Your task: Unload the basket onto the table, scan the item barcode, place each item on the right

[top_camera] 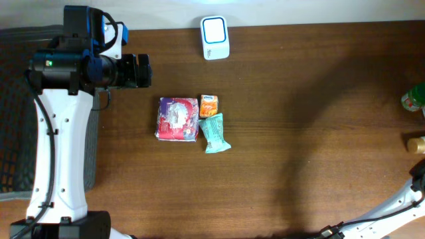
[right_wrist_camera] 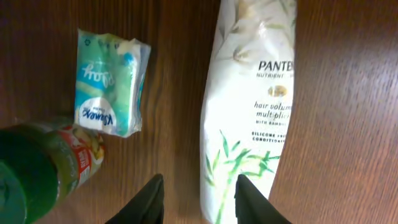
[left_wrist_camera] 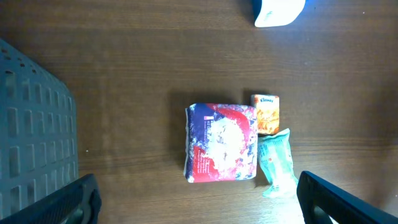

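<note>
The teal packet needs its broad side uncovered to scan the barcode. My right gripper will grab the packet by one side edge next.
A white barcode scanner (top_camera: pixel 215 37) stands at the table's far edge; its corner (left_wrist_camera: pixel 280 11) also shows in the left wrist view. Mid-table lie a red-and-white packet (top_camera: pixel 177 119), a small orange tissue pack (top_camera: pixel 208 105) and a teal packet (top_camera: pixel 215 133), close together. My left gripper (top_camera: pixel 143 71) hovers to their far left, wide open and empty, with the red-and-white packet (left_wrist_camera: pixel 222 142) ahead of its fingers (left_wrist_camera: pixel 68 202). In the right wrist view my right gripper (right_wrist_camera: pixel 200 202) hangs over a white Pantene bottle (right_wrist_camera: pixel 249 106) lying flat, jaws apart, its right fingertip over the bottle's lower end.
A green bottle (right_wrist_camera: pixel 37 165) and a teal tissue pack (right_wrist_camera: pixel 109 84) lie left of the Pantene bottle. The green bottle (top_camera: pixel 413 98) and a brown-capped item (top_camera: pixel 416 143) sit at the table's right edge. A grey mesh basket (left_wrist_camera: pixel 31 130) stands at the left.
</note>
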